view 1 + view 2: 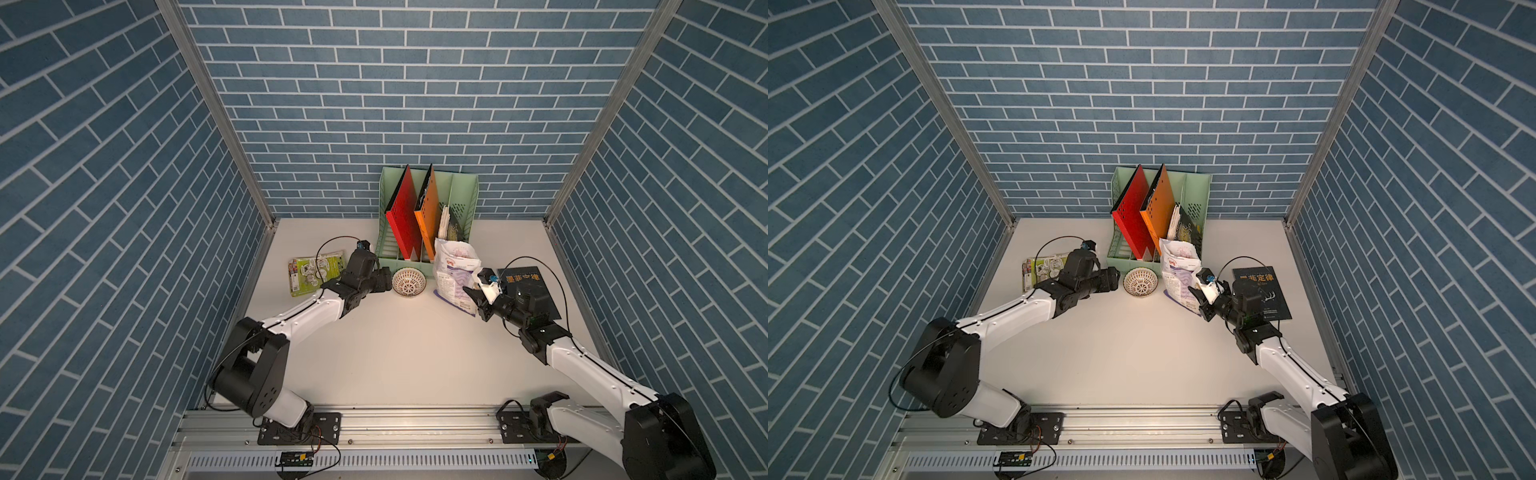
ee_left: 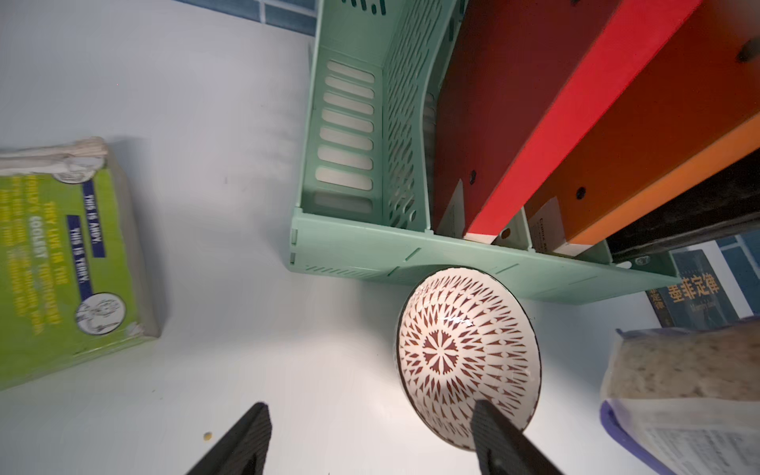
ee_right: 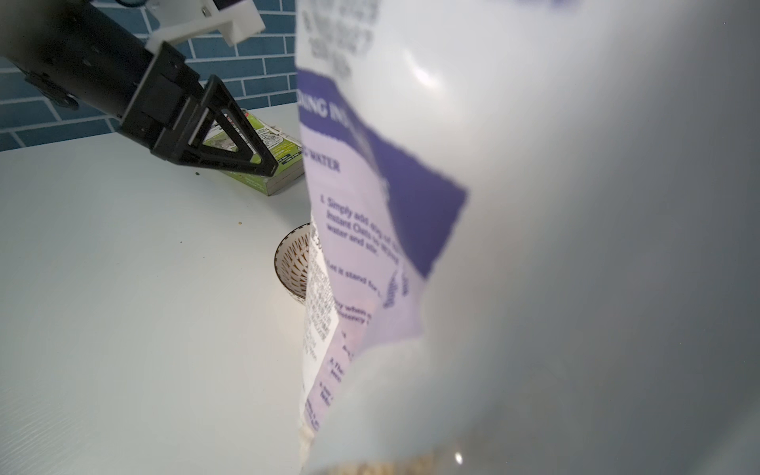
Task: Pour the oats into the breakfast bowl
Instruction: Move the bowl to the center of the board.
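Note:
I should next grab the breakfast bowl (image 1: pixel 408 282) with my left gripper by its rim, away from the oats pouch, so oats can pour into its opening.
The breakfast bowl (image 1: pixel 408 282) (image 1: pixel 1140 283) stands empty in front of the file rack, white with a dark radial pattern (image 2: pixel 466 353). Right of it stands the white oats pouch (image 1: pixel 455 272) (image 1: pixel 1178 270), top open. Beige oats (image 2: pixel 682 370) show through its window. My right gripper (image 1: pixel 478 294) (image 1: pixel 1203 291) is shut on the pouch's right edge. In the right wrist view the pouch (image 3: pixel 534 205) hides the jaws and half the bowl (image 3: pixel 293 263). My left gripper (image 1: pixel 384 279) (image 1: pixel 1115 277) (image 2: pixel 370 407) hangs open just left of the bowl, holding nothing.
A mint file rack (image 1: pixel 388 249) with a red folder (image 1: pixel 405 216) and an orange folder (image 1: pixel 430 216) stands right behind the bowl. A dark book (image 1: pixel 530 291) lies under my right wrist. A green cartoon book (image 1: pixel 316 270) lies at the left.

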Controlling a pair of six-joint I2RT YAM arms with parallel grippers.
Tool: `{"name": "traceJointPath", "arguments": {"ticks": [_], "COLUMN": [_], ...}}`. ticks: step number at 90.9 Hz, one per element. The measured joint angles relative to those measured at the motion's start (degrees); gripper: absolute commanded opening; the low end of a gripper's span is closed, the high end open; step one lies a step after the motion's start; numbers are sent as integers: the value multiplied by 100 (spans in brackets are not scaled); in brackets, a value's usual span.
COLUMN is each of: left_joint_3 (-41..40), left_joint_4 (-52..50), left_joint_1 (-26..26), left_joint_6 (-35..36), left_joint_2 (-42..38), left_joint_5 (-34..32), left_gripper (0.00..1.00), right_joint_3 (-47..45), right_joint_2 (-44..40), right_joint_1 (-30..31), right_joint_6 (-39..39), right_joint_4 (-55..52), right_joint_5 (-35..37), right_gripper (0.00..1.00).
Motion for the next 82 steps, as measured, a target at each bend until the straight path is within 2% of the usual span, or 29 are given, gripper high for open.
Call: {"name": "traceJointPath", "arguments": {"ticks": [12, 30, 42, 66, 82], "left_joint_3": [455, 850, 940, 949, 927], "left_joint_4": [28, 72, 116, 116, 81], "left_joint_1": [-2, -2, -2, -2, -2], "left_joint_6": [24, 33, 48, 98, 144], "left_joint_2": [798, 1486, 1672, 1759, 1725], "left_joint_5": [326, 570, 693, 844, 883], "left_gripper": [73, 57, 46, 13, 2], "right_joint_3": [15, 17, 170, 807, 1298], "right_joint_2": [-361, -597, -658, -708, -682], "right_joint_1": [-4, -4, -4, 20, 103], "right_joint_6": [-22, -17, -17, -127, -463], "right_joint_4": [-420, -922, -1298, -2055, -2756], "right_joint_5": [116, 315, 415, 470, 640], "right_gripper": [0, 0, 0, 0, 0]}}
